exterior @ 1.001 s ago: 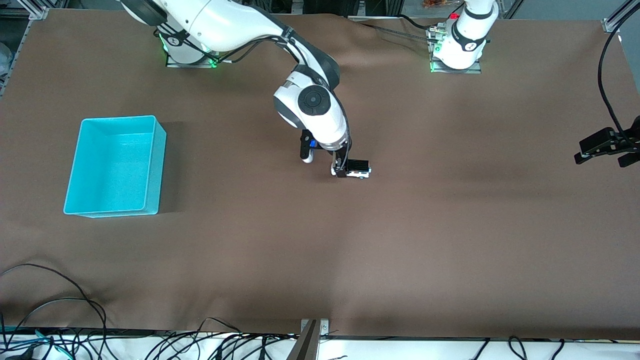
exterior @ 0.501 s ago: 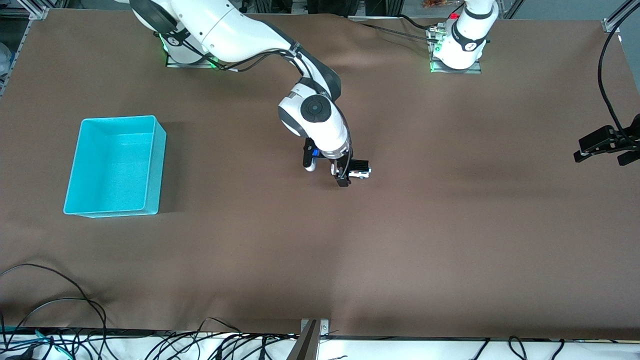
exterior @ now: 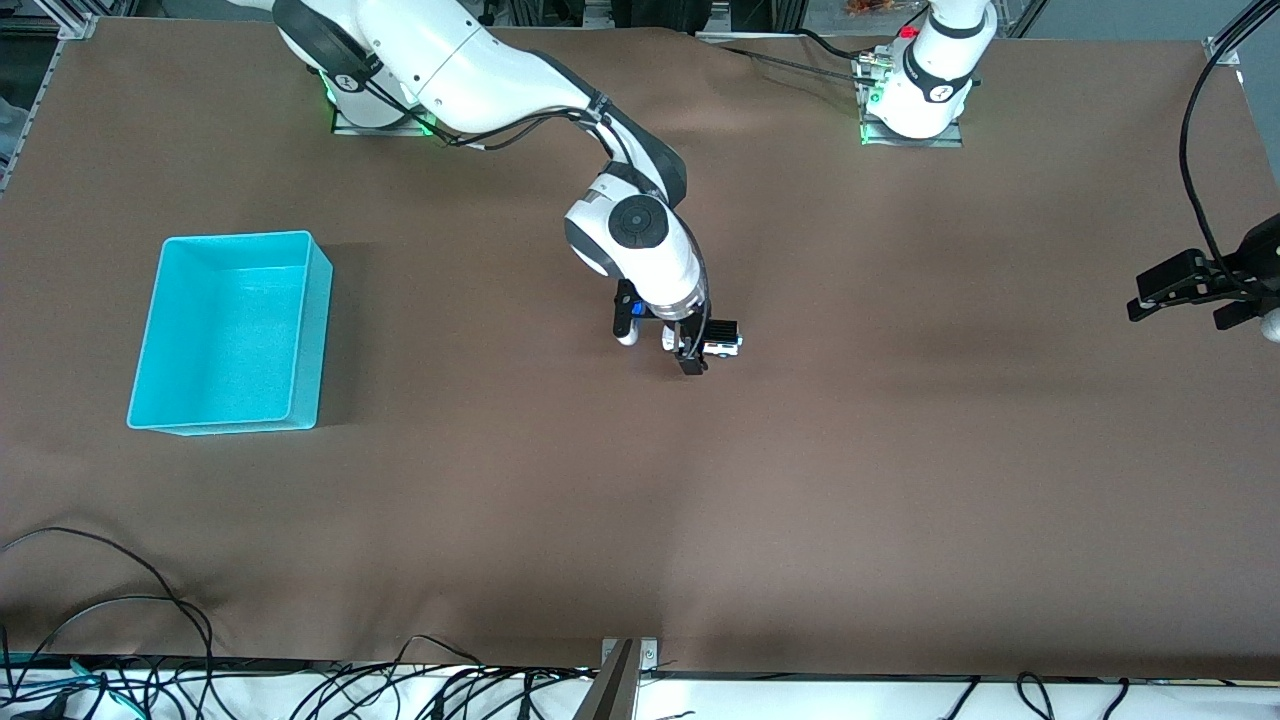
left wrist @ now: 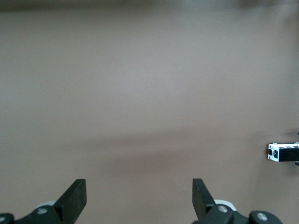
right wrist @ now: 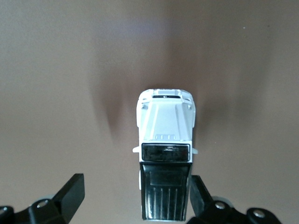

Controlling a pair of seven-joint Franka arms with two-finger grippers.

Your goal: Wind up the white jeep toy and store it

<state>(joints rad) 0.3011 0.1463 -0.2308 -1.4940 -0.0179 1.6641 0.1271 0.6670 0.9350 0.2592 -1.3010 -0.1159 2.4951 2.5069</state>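
I should next grab the white jeep's roof, its black roof (right wrist: 165,190), with my right gripper to store it in the turquoise bin.
The white jeep toy (exterior: 724,346), white with a black roof, stands on the brown table near its middle. My right gripper (exterior: 688,354) is down at the jeep's rear end, open. In the right wrist view the jeep (right wrist: 165,135) points away from my right gripper (right wrist: 135,192). Its black roof lies between the fingers, close against one finger (right wrist: 198,192), with a wide gap to the other. My left gripper (exterior: 1178,314) hangs open and empty over the table's edge at the left arm's end. The left wrist view shows its open fingers (left wrist: 76,197) and the jeep (left wrist: 282,152) far off.
A turquoise bin (exterior: 312,340) stands empty toward the right arm's end of the table. Loose black cables (exterior: 120,600) lie along the table edge nearest the front camera. A black cable (exterior: 1195,170) hangs by the left gripper.
My right gripper has lowered and slid along the jeep, so its fingers now straddle the rear. My left gripper has shifted a little toward the table's middle.
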